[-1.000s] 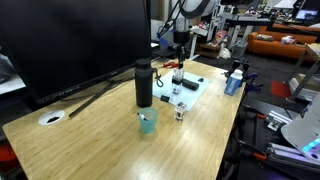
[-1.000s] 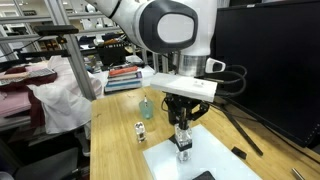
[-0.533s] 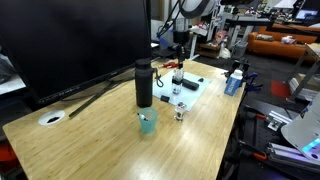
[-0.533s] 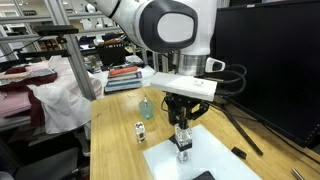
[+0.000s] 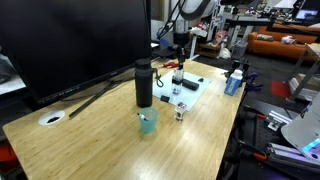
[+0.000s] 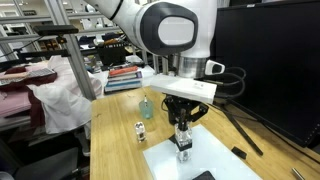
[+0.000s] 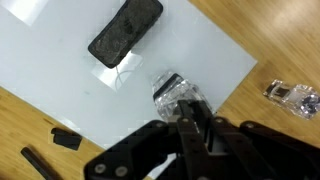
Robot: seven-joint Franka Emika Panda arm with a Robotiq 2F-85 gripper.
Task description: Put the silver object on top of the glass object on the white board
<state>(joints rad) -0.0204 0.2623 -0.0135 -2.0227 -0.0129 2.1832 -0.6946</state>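
I should open at the glass top; the silver object would rest there.
The white board (image 7: 60,90) lies on the wooden table and shows in both exterior views (image 5: 196,92) (image 6: 165,160). A small glass object (image 7: 170,92) stands upright on it (image 6: 183,145) (image 5: 178,86). My gripper (image 7: 190,128) is straight above it, fingers nearly together and pinched on the small silver object (image 7: 163,84) at the glass object's top. In the exterior views the fingertips (image 6: 181,130) (image 5: 178,72) reach down to the top of the glass. Most of the silver object is hidden by the fingers.
A flat black object (image 7: 126,32) lies on the board. A second small glass object (image 7: 290,95) (image 6: 139,131) (image 5: 181,112) stands on the wood beside the board. A black bottle (image 5: 144,84), a teal cup (image 5: 148,122), a round white disc (image 5: 51,117) and a large monitor (image 5: 70,40) are nearby.
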